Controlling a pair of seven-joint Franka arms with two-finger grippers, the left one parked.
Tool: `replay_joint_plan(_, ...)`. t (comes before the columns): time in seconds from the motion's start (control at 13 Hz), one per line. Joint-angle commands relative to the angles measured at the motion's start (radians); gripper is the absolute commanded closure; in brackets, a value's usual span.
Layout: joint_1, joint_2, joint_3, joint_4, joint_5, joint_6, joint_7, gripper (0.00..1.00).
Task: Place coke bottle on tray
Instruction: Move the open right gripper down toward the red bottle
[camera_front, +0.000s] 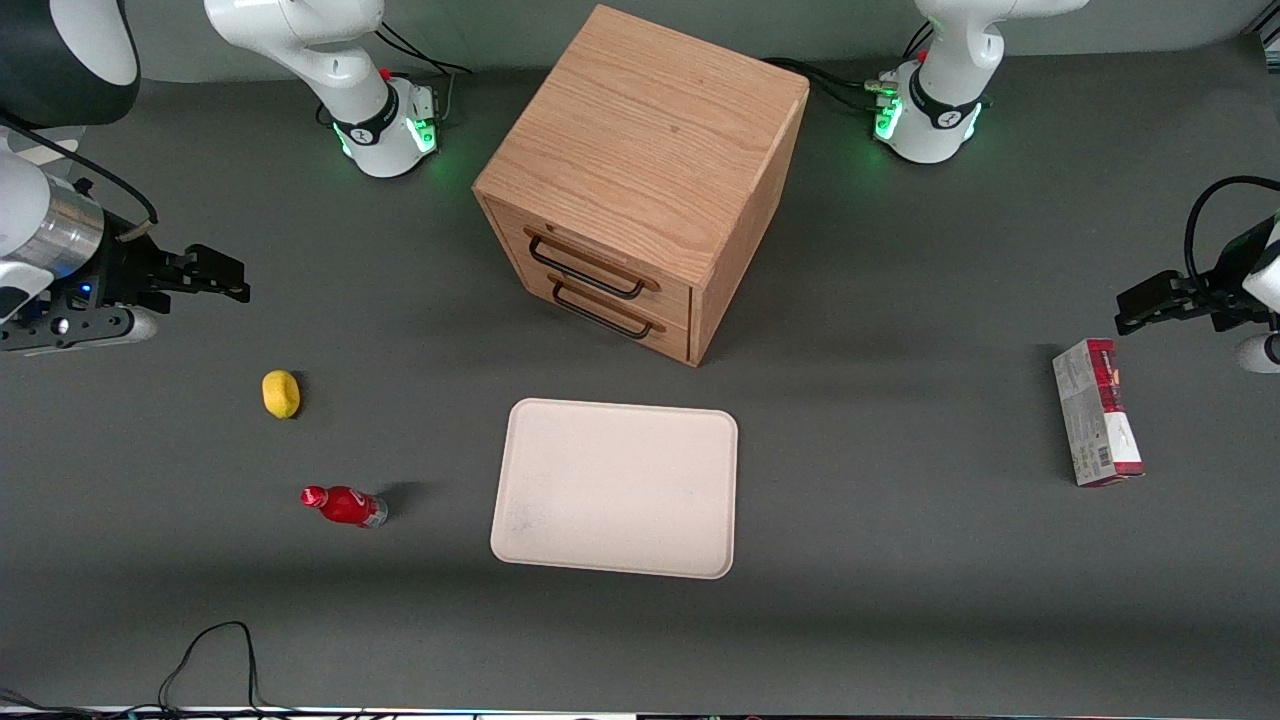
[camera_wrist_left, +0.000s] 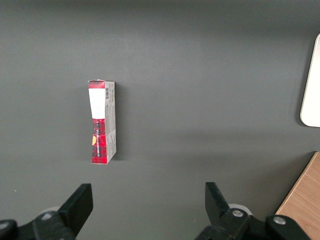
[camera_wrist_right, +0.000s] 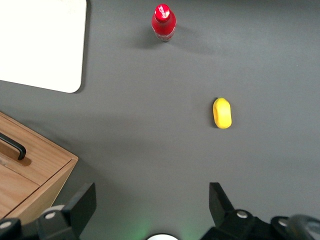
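Next, my right gripper grips the coke bottle by its red cap (camera_front: 313, 496) (camera_wrist_right: 162, 12). Then my right gripper sets the coke bottle on the tray.
The coke bottle (camera_front: 344, 506) is small and red with a red cap and a silvery base. It rests on the dark table, beside the tray (camera_front: 616, 486) toward the working arm's end. The cream-white tray lies flat in front of the wooden cabinet, nearer the front camera. My right gripper (camera_front: 215, 274) hangs open and empty above the table at the working arm's end, farther from the front camera than the bottle. In the right wrist view the bottle (camera_wrist_right: 163, 22) and a corner of the tray (camera_wrist_right: 55, 55) show well away from my open gripper (camera_wrist_right: 152, 202).
A yellow lemon-like lump (camera_front: 281, 393) lies between my gripper and the bottle; it also shows in the right wrist view (camera_wrist_right: 222, 113). A wooden two-drawer cabinet (camera_front: 640, 180) stands mid-table. A red-and-grey carton (camera_front: 1097, 411) lies toward the parked arm's end.
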Motion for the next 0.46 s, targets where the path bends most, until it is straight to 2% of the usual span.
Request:
replay_joint_plan(0.0,0.014,0.010,-0.013,0.028,-0.010,-0.025,-0.022,0.00)
replay_joint_plan(0.38,0.013,0.020,-0.014,0.044,-0.002,-0.027,-0.011,0.00)
